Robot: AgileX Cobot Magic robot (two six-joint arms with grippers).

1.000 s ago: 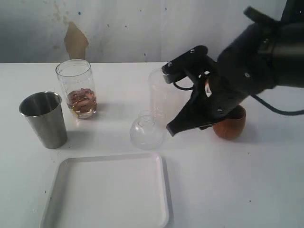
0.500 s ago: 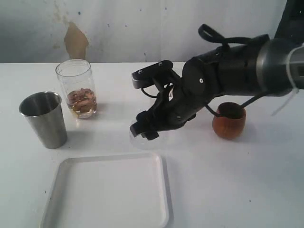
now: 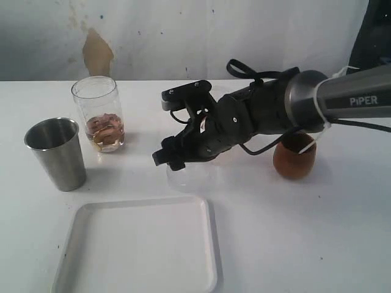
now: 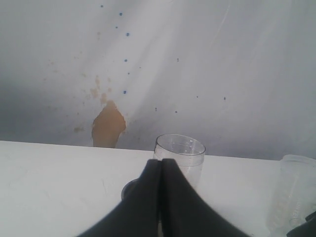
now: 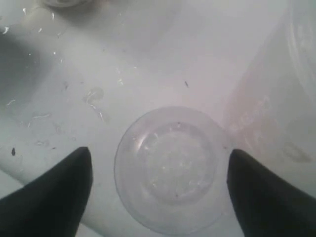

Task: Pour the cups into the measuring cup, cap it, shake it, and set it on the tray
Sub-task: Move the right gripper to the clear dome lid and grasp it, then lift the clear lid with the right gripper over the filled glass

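Next, my right gripper grabs the clear cap by its domed top (image 3: 190,171). The cap then closes the measuring cup (image 3: 98,113) for shaking.
The measuring cup (image 3: 98,113) stands at the back left with brownish contents in its bottom; it also shows in the left wrist view (image 4: 180,154). In front of it, further left, is the steel cup (image 3: 55,152). The wooden cup (image 3: 294,156) sits at the right, behind the right arm. A clear domed cap (image 3: 189,178) lies on the table above the white tray (image 3: 140,244). My right gripper (image 3: 170,162) hovers over that cap (image 5: 173,170), open (image 5: 159,154), one finger on each side and not touching it. My left gripper (image 4: 160,170) is shut and empty, out of the exterior view.
A cloudy frosted container (image 4: 294,192) stands close beside the cap (image 5: 276,98), mostly hidden behind the right arm in the exterior view. The white wall with a brown patch (image 3: 98,52) runs behind the table.
The right gripper swung left from beside the wooden cup, came down over the clear cap, and its jaws opened. The left gripper stayed shut.
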